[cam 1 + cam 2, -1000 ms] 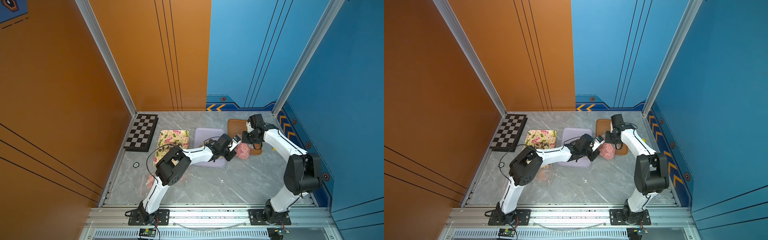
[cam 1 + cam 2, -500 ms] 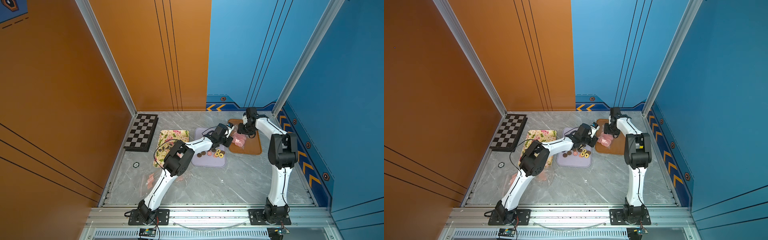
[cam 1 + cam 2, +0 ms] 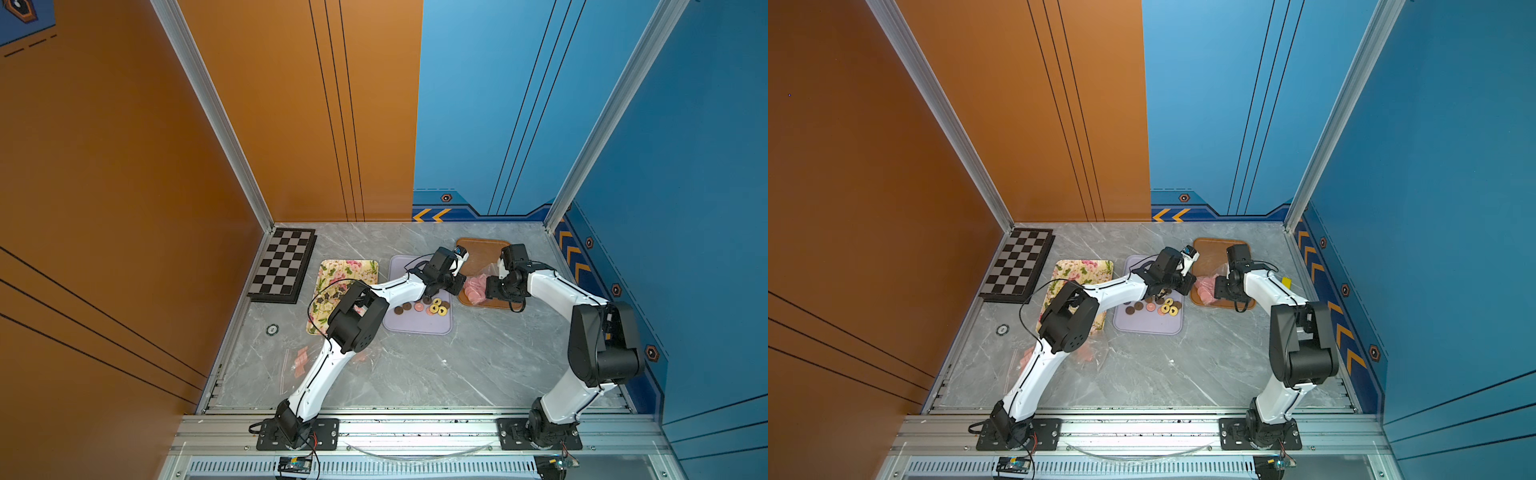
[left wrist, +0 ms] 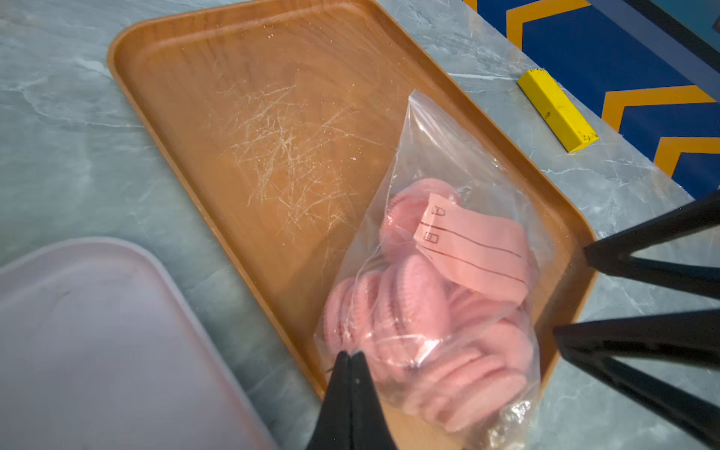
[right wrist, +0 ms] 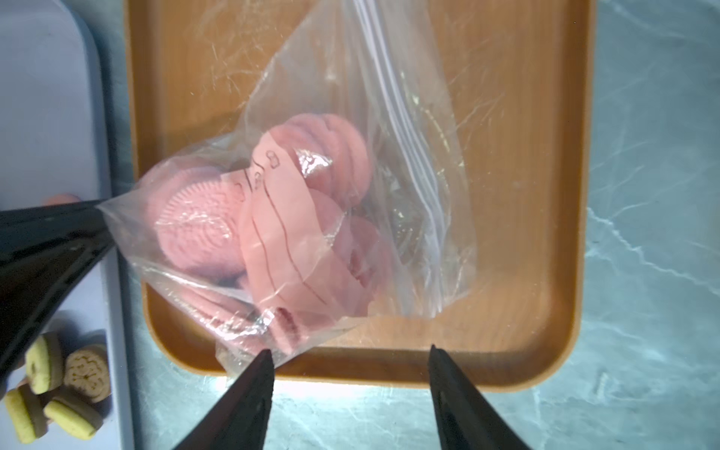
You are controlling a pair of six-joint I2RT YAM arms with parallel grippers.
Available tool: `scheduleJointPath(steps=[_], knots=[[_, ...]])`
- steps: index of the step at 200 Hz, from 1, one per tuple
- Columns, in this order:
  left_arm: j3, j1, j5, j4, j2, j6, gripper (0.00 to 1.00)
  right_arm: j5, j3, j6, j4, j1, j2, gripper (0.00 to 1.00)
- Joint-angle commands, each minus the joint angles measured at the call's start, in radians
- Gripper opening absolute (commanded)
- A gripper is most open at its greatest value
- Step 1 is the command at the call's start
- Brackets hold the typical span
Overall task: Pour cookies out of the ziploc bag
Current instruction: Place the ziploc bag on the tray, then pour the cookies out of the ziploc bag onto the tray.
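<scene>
My right gripper grabs the ziploc bag's (image 4: 448, 156) free bottom corner next, opposite the zip, so the bag's opening stays open for pouring the cookies.
A clear ziploc bag (image 4: 448, 156) (image 5: 389, 117) lies on the brown wooden tray (image 3: 484, 249) (image 4: 253, 117) with large pink cookies (image 4: 409, 311) (image 5: 195, 230) and a pink label inside. My left gripper (image 4: 348, 353) (image 3: 459, 286) is shut on one corner of the bag, pulling the plastic taut. My right gripper (image 5: 350, 348) (image 3: 490, 289) stands open at the tray's near rim, one fingertip (image 5: 267, 356) close to the bag. Small brown, pink and yellow-ringed cookies (image 3: 432, 307) (image 3: 1163, 307) lie loose on the lavender tray (image 3: 415, 326).
A floral tray (image 3: 349, 270) sits left of the lavender one, partly under my left arm. A chessboard (image 3: 284, 266) lies at the back left. Flat clear bags (image 3: 299, 361) lie near the front left. A yellow block (image 4: 557, 109) rests by the right wall.
My right gripper has opened and let go of the bag. The bag has moved from beside the lavender tray onto the brown tray, with my left gripper still holding it.
</scene>
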Motion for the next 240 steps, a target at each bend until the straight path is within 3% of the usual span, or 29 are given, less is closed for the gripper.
scheduleJointPath(steps=[1, 40, 63, 120, 145, 189, 220, 240], knots=[[0.023, -0.001, -0.020, -0.024, 0.013, -0.030, 0.00, -0.040, 0.007, 0.018, -0.007, 0.015, -0.042, 0.61], [0.048, 0.001, -0.076, -0.039, 0.031, -0.086, 0.00, -0.043, -0.084, 0.066, 0.055, 0.134, -0.009, 0.61], [0.065, -0.001, -0.118, -0.081, 0.031, -0.091, 0.00, -0.051, -0.086, 0.087, 0.095, 0.155, 0.040, 0.61], [0.049, 0.001, -0.099, -0.084, 0.015, -0.084, 0.00, -0.034, -0.031, 0.102, 0.136, 0.169, 0.115, 0.53], [0.044, 0.000, -0.099, -0.084, 0.010, -0.082, 0.00, -0.013, -0.002, 0.104, 0.113, 0.185, 0.143, 0.40], [0.028, 0.001, -0.100, -0.084, -0.001, -0.078, 0.00, 0.042, -0.011, 0.104, 0.084, 0.202, 0.134, 0.33], [0.016, -0.001, -0.102, -0.083, -0.009, -0.081, 0.00, 0.067, -0.026, 0.103, 0.066, 0.200, 0.115, 0.16], [0.010, -0.001, -0.104, -0.084, -0.014, -0.081, 0.00, 0.076, -0.042, 0.105, 0.057, 0.196, 0.097, 0.15]])
